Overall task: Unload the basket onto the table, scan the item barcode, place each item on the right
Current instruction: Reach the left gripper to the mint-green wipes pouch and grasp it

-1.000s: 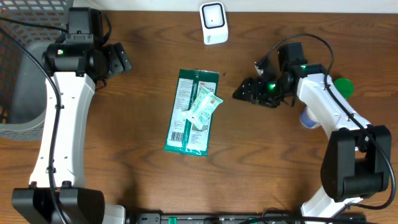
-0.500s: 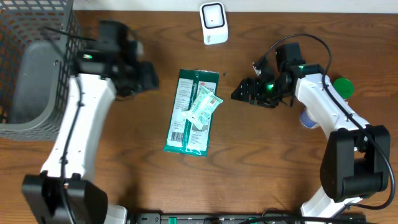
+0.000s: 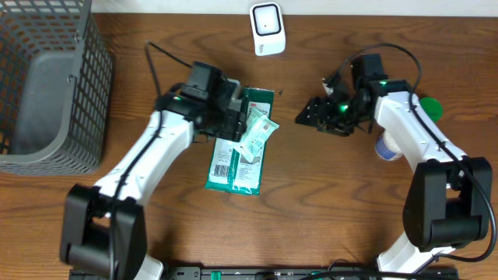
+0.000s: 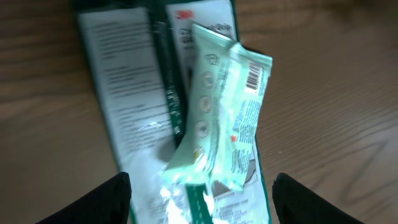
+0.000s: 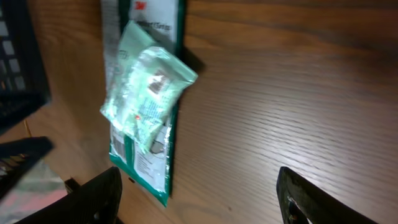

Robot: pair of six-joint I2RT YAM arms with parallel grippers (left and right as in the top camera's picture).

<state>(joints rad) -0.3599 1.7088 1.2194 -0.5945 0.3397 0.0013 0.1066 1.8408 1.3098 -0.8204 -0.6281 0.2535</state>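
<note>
Next, my left gripper grabs the small pale green packet [image 3: 253, 138] across the packet's half away from its barcode, so the barcode stays exposed to scan.
A small pale green packet [image 3: 257, 132] with a barcode [image 4: 255, 76] lies slantwise on a larger dark green packet [image 3: 236, 148] at the table's middle. In the left wrist view the small packet [image 4: 227, 112] and the large one [image 4: 124, 93] lie mid-frame, with bare wood on both sides. My left gripper [image 3: 233, 117] hovers over their left side, open, its fingertips [image 4: 106, 199] straddling both packets without holding either. My right gripper [image 3: 305, 117] stands open over bare wood to the right of the packets, which show as the small packet [image 5: 146, 93] on the large one [image 5: 146, 165]. The white scanner [image 3: 267, 29] stands at the far edge.
A grey wire basket [image 3: 47, 85] occupies the far left corner. By the right arm sit a green-capped item [image 3: 429, 107] and a blue and white bottle [image 3: 384, 148], partly hidden by the arm.
My left arm has swung right from beside the basket to over the packets. The right arm has barely moved.
</note>
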